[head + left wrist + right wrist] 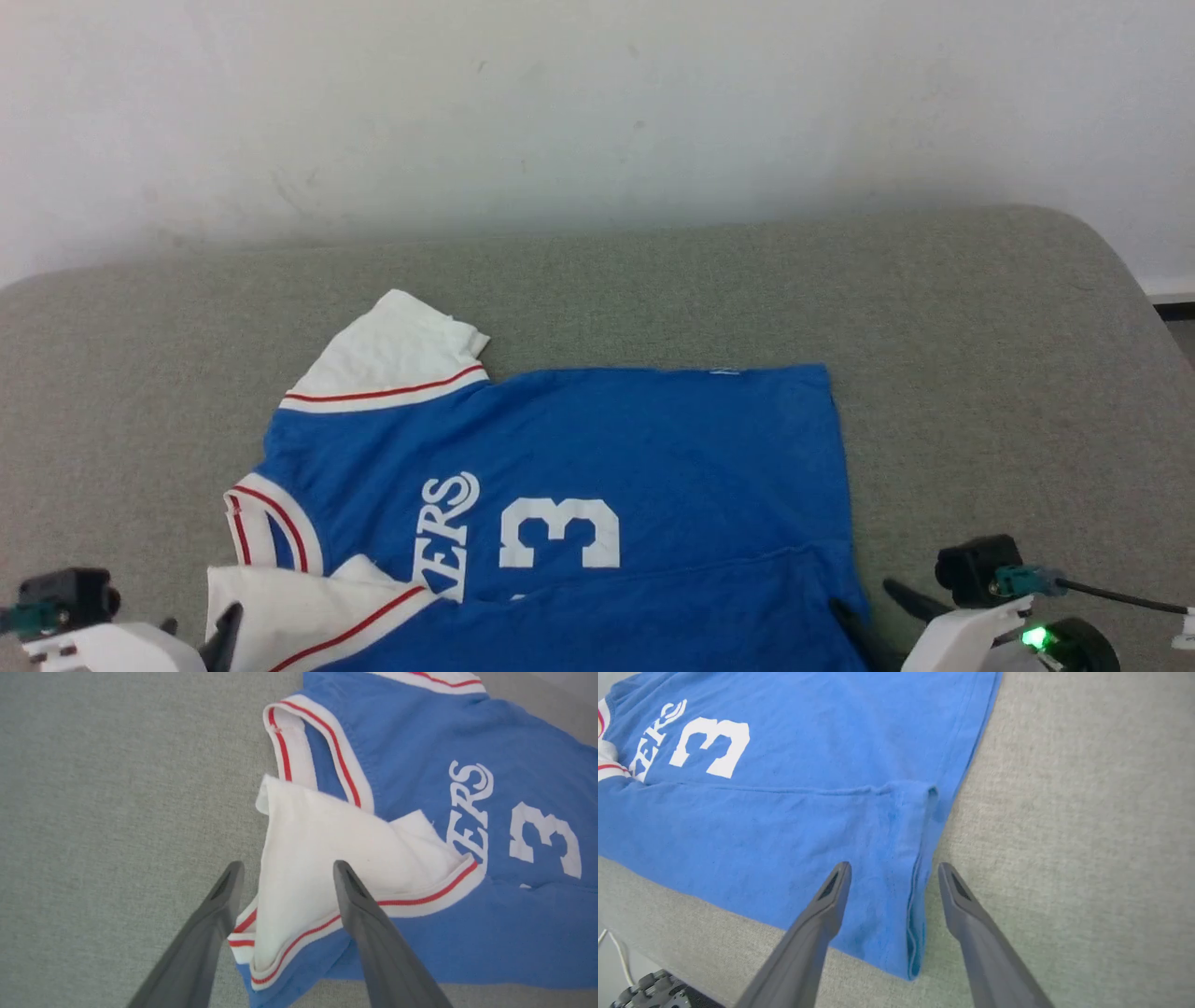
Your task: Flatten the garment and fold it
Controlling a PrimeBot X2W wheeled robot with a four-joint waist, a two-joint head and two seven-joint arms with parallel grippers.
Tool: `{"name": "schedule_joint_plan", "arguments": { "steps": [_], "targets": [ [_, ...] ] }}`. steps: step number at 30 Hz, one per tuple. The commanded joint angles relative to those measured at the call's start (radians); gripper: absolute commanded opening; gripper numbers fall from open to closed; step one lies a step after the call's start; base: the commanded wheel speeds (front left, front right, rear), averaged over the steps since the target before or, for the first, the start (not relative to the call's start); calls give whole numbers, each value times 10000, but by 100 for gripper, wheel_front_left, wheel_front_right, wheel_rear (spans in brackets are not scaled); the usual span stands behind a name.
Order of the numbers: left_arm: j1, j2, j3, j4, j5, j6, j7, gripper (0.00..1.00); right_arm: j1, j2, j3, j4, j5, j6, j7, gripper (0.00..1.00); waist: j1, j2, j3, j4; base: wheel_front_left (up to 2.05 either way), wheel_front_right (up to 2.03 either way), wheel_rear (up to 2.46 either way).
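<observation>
My right gripper grips the blue garment by its folded hem corner (910, 955) next, to flatten and fold it.
The garment (597, 448) lies on the grey cushion with its collar to the left and the white number 3 facing up. Its near long edge is folded over the front, and the near white sleeve (327, 854) rests on the chest lettering. The far sleeve (397, 359) sticks out at the back. My left gripper (287, 865) is open, its fingers spread just above that folded sleeve (198, 635). My right gripper (894, 865) is open too, straddling the folded hem corner (915, 914) at the garment's right end (878, 611). Neither holds cloth.
A grey-green cushioned surface (980, 373) carries the garment, with bare room to the left, right and behind it. A white wall (597, 112) rises at the back. The cushion's near edge, a white cable (616, 961) and a wheel (649, 991) show below the right gripper.
</observation>
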Motion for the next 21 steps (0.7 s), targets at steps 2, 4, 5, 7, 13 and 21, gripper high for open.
{"name": "schedule_joint_plan", "arguments": {
  "steps": [2,4,5,7,13,21],
  "targets": [
    [-368,156,179,-92,239,114,-253,100,-162,58,-171,-358,-319,-6,-483,100,0,0,94,-116,0,0,0],
    [-748,175,424,-156,426,269,-626,100,-260,246,-462,-827,-641,-6,-1052,100,0,0,154,-205,0,0,0],
    [-957,188,463,-201,531,316,-727,100,-303,362,-619,-1069,-809,-6,-1303,100,0,0,201,-249,0,0,0],
    [-1491,146,489,-278,743,416,-910,100,-350,637,-975,-1498,-1121,-6,-1699,100,0,0,325,-324,0,0,0],
    [-3784,-129,264,293,1074,77,-1084,100,-672,1421,-1655,-2477,-1648,-6,-2442,100,0,0,1259,-699,0,0,0],
    [-7476,-204,-86,2104,1322,-660,-525,100,-1430,1869,-1694,-3074,-1824,-6,-2938,100,0,0,3071,-1455,0,0,0]
  ]
}}
